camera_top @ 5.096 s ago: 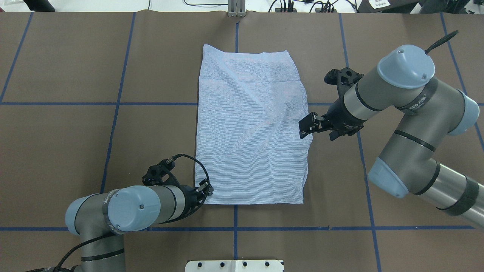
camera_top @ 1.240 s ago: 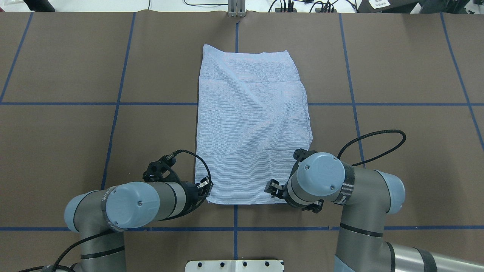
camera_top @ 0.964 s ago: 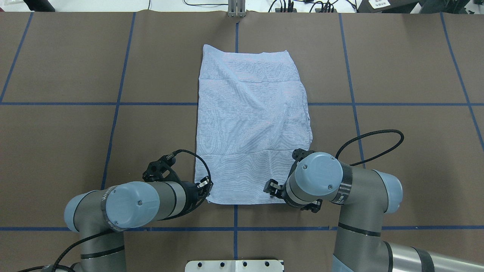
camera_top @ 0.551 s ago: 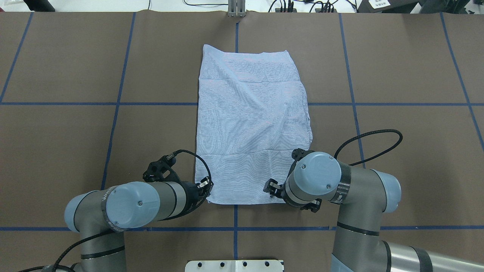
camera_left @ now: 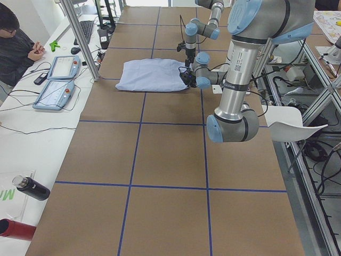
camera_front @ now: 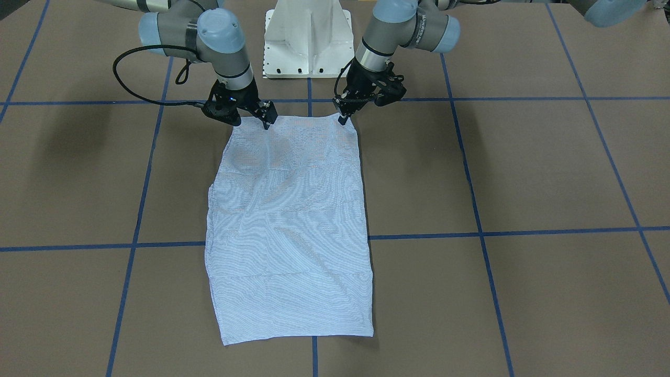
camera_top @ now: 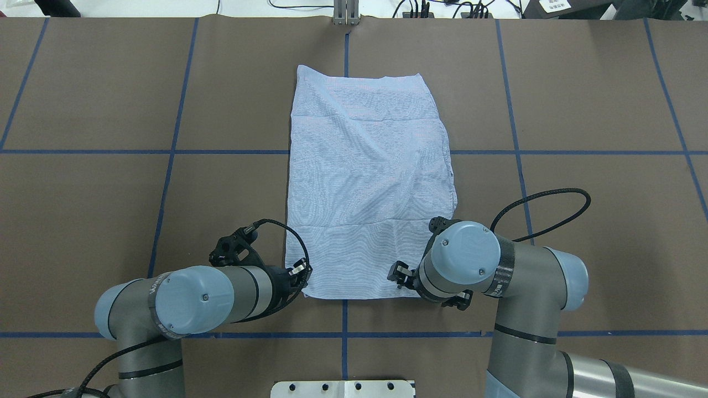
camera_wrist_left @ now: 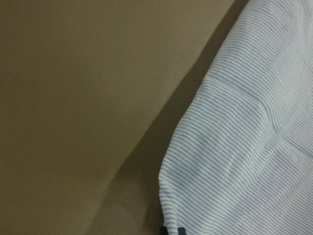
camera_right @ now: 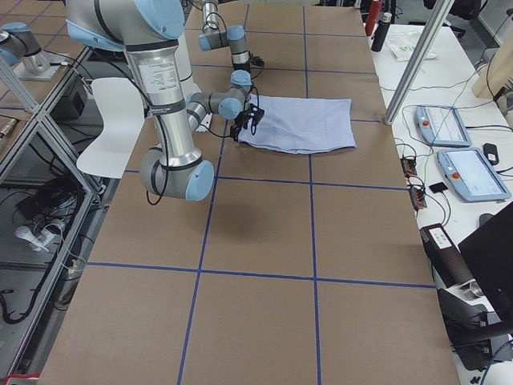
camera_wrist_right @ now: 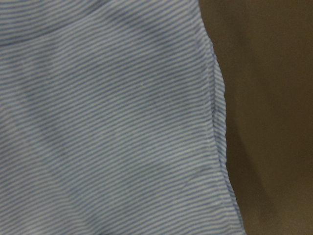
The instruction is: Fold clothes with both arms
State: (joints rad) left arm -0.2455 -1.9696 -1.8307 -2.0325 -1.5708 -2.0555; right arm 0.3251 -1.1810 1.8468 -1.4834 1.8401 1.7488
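Note:
The near edge's cloth is between both right gripper fingers, which reach down to the tabletop, so closing now would catch the shirt (camera_top: 368, 182) and it is time to close.
The light blue striped shirt (camera_top: 368, 182) lies flat on the brown table, folded into a long rectangle; collar, buttons and pocket are hidden. My left gripper (camera_top: 298, 273) is at its near left corner, shut on the cloth; in the front-facing view it is on the right (camera_front: 343, 118). The left wrist view shows that corner (camera_wrist_left: 244, 147) lifted slightly off the table. My right gripper (camera_top: 397, 275) is down on the near edge toward the right corner, on the left of the front-facing view (camera_front: 266, 121). It looks open. The right wrist view shows only the shirt's cloth (camera_wrist_right: 112, 127) and side hem, and the table beside it.
Blue tape lines (camera_top: 171, 152) cross the brown table. The white pedestal (camera_front: 306, 36) stands behind the near edge. An operator (camera_left: 16, 42) sits at a side bench with teach pendants (camera_left: 56, 80) and bottles (camera_left: 29, 188). Cables run along the far edge (camera_top: 420, 8).
Over five seconds my right arm swung from the shirt's right side to its near edge. In the last second it only shifted slightly. The left arm and the shirt have not moved.

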